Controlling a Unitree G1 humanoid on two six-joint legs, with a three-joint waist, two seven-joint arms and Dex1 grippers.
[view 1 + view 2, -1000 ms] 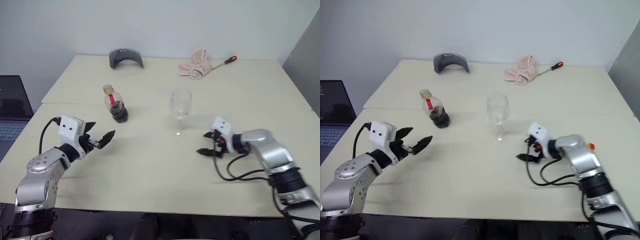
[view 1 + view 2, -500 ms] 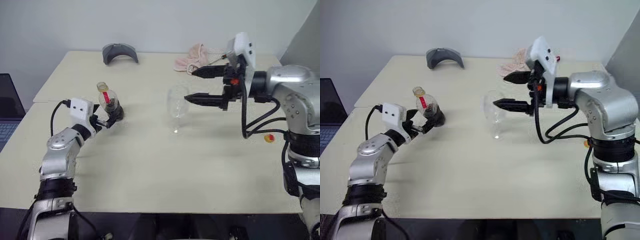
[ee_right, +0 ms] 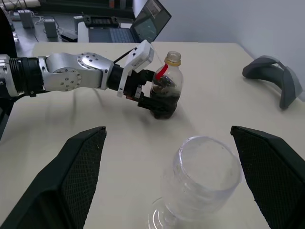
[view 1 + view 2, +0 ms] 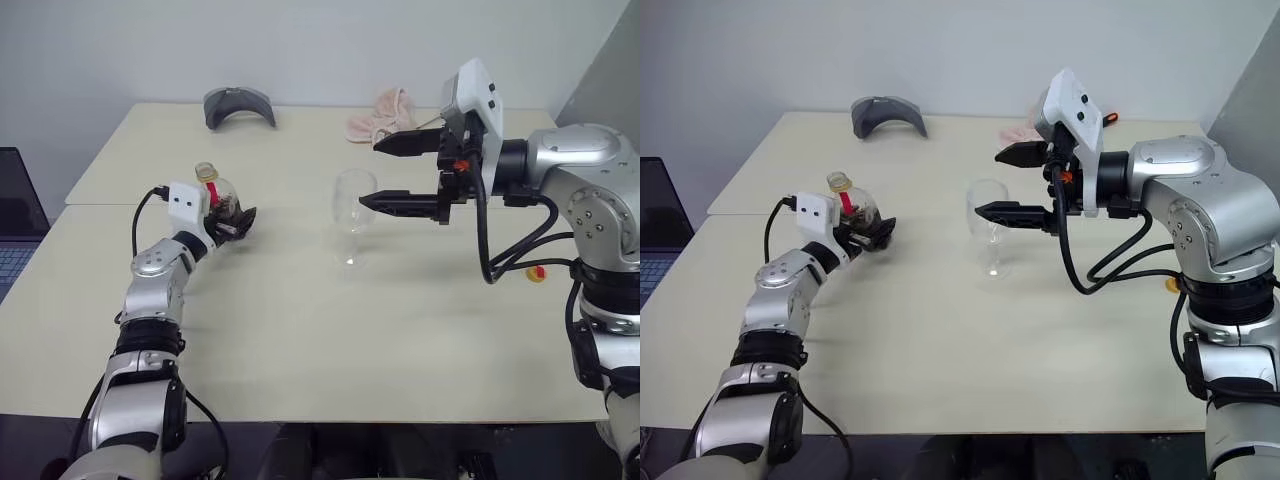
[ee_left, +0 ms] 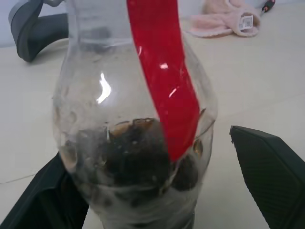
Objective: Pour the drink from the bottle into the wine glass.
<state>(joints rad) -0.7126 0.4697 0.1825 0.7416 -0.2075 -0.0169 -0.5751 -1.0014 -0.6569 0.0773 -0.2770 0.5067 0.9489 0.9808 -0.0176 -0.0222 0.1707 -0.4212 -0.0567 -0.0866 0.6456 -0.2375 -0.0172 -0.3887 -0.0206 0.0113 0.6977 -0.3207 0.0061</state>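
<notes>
My left gripper needs to close on the bottle. The bottle's body (image 4: 226, 200) (image 5: 136, 152) is between both fingers, so they would hold the bottle if I closed now.
The bottle (image 4: 218, 196) stands upright on the left of the table, a red strip down its neck and the dark drink (image 5: 138, 157) low in its bulbous body. My left gripper (image 4: 235, 215) is level and open, one finger on each side of the bottle's body; a gap shows beside one finger (image 5: 269, 167). The empty wine glass (image 4: 352, 200) stands mid-table. My right gripper (image 4: 392, 172) hangs open well above its bowl, pointing left. Its wrist view looks down on the glass (image 3: 205, 179) between both fingers (image 3: 76, 171).
At the back of the table lie a grey curved object (image 4: 238, 104), a pink cloth (image 4: 380, 115) and a red-handled screwdriver (image 4: 1108, 118). A laptop (image 4: 15, 215) sits off the table's left edge. A small red-and-yellow item (image 4: 538, 274) lies under the right arm.
My left gripper has reached forward until its open fingers flank the bottle. My right arm rose from the table to well above the glass, then held still. The camera shifted too.
</notes>
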